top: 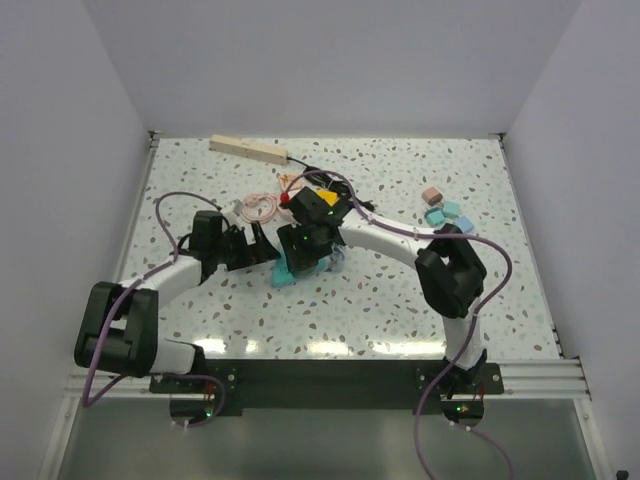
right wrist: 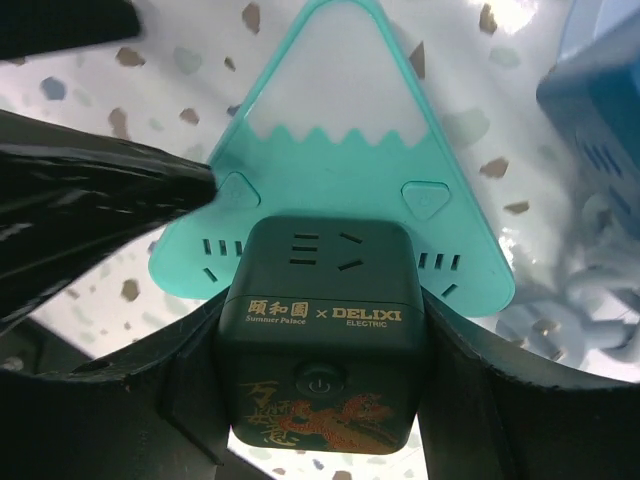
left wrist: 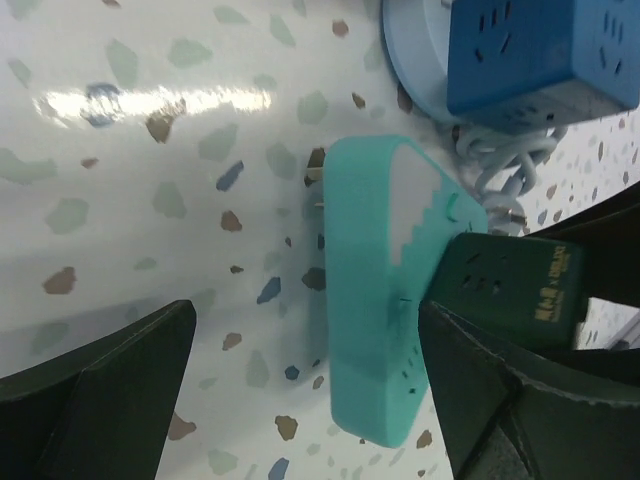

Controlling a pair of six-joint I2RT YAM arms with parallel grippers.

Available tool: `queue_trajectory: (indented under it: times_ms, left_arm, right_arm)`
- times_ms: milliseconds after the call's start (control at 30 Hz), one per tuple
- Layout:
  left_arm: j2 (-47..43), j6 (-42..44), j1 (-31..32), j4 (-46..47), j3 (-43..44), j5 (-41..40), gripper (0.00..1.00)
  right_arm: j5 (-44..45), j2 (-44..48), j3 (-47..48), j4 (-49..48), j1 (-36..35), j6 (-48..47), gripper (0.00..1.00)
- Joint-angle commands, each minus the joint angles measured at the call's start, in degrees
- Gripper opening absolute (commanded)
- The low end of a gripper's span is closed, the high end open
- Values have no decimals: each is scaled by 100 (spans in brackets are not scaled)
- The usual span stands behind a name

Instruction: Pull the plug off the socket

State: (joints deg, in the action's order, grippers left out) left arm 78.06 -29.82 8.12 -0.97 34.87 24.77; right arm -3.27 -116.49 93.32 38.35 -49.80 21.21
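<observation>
I should pull the teal block and the green cube adapter (right wrist: 325, 300) apart, so my left gripper should next grab the block by its long side edge, close beside the adapter.
The socket (top: 250, 149), a long beige power strip with a thin black cord, lies at the far back left, away from both grippers. My right gripper (right wrist: 325, 400) is shut on a dark green cube adapter (right wrist: 325, 300) that sits against a teal triangular outlet block (right wrist: 330, 150). My left gripper (left wrist: 310, 390) is open and straddles the narrow end of the teal block (left wrist: 385, 300), whose far side is close to the right finger (left wrist: 520, 400). In the top view both grippers (top: 262, 252) (top: 305, 250) meet over the teal block (top: 283, 272) at mid-table.
A blue cube outlet (left wrist: 540, 50) on a light blue round base (left wrist: 420, 60), with a coiled white cable (left wrist: 500, 160), lies just beyond the teal block. A pink coiled cable (top: 262, 207) and small coloured cubes (top: 440, 208) lie on the speckled table.
</observation>
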Motion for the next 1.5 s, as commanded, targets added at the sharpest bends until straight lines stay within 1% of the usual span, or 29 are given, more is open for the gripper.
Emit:
queue_trajectory:
  times_ms: [0,67,167,233,300,367,433,500,533,567,633,667,733,767,833,867,900,1000,1100,1133,1167,1200,1233,1300,1333,1467]
  left_arm:
    - [86,-57,172,869,-314,352,98]
    - [174,-260,286,1299,-446,545,99]
    - [358,-550,576,1668,-446,599,99]
    - [534,-980,647,1924,-490,747,99]
    - [596,-1374,717,2372,-595,827,99]
    - [675,-1517,901,2479,-561,810,99]
    - [815,-1588,1042,2348,-464,739,98]
    - [903,-1737,1104,2426,-455,739,94]
    - [991,-1790,1156,2461,-455,774,90]
    - [1035,-1851,1183,2531,-446,801,83]
    - [1097,-1895,1262,2610,-446,862,72]
    - [1106,-1948,1288,2654,-455,888,58]
    - [1080,-1975,1332,2734,-490,924,41]
    - [1080,-1992,1333,2734,-490,933,26]
    - [1053,-1992,1333,2717,-508,906,13]
    - [1044,-1957,1333,2673,-499,880,3]
    - [1053,-1931,1333,2612,-473,802,0]
    - [1044,-1773,1333,2313,-429,530,0]
    - [1114,-1685,1333,2277,-455,388,0]
    - [1149,-1667,1333,2294,-464,379,0]
    - [1202,-1624,1333,2321,-473,379,0]
    - [1290,-1606,1315,2330,-473,370,0]
    - [1325,-1588,1324,2347,-490,361,0]
    - [1396,-1588,1324,2400,-534,318,0]
    - [1405,-1562,1315,2400,-543,300,0]
    - [1510,-1518,1324,2391,-517,256,0]
  right_arm:
    - [-937,845,-638,-1065,199,629,0]
    - [-1009,943,-902,-1250,208,682,0]
    - [-1176,1119,-1192,-1575,216,787,0]
    - [-1159,1259,-1307,-1751,216,832,0]
    - [-1150,1277,-1316,-1752,208,823,0]
    - [-1132,1313,-1360,-1804,208,806,0]
    - [-1167,1383,-1395,-1883,208,797,0]
    - [-1203,1427,-1430,-1936,208,797,0]
    - [-1176,1479,-1465,-1989,216,805,0]
    - [-1089,1506,-1492,-2006,216,823,0]
    - [-1001,1541,-1536,-2033,208,841,0]
    - [-931,1585,-1545,-2033,216,841,0]
    - [-869,1611,-1562,-2059,208,867,0]
    - [-834,1629,-1562,-2068,216,867,0]
    - [-807,1655,-1527,-2060,216,885,0]
    - [-798,1682,-1527,-2042,225,902,0]
    - [-859,1699,-1510,-2024,251,902,0]
    - [-912,1848,-1404,-1709,330,885,0]
    - [-1018,2111,-1422,-1279,567,806,0]
    - [-1114,2200,-1500,-1051,664,736,0]
    - [-1236,2322,-1596,-1005,743,709,0]
    - [-1351,2541,-1815,-970,970,674,0]
    - [-1639,2674,-1922,-961,1094,648,0]
    - [-1939,2937,-2106,-822,1392,473,0]
    - [-2132,3000,-2116,-716,1464,402,0]
    - [-2362,3228,-2116,-311,1623,68,0]
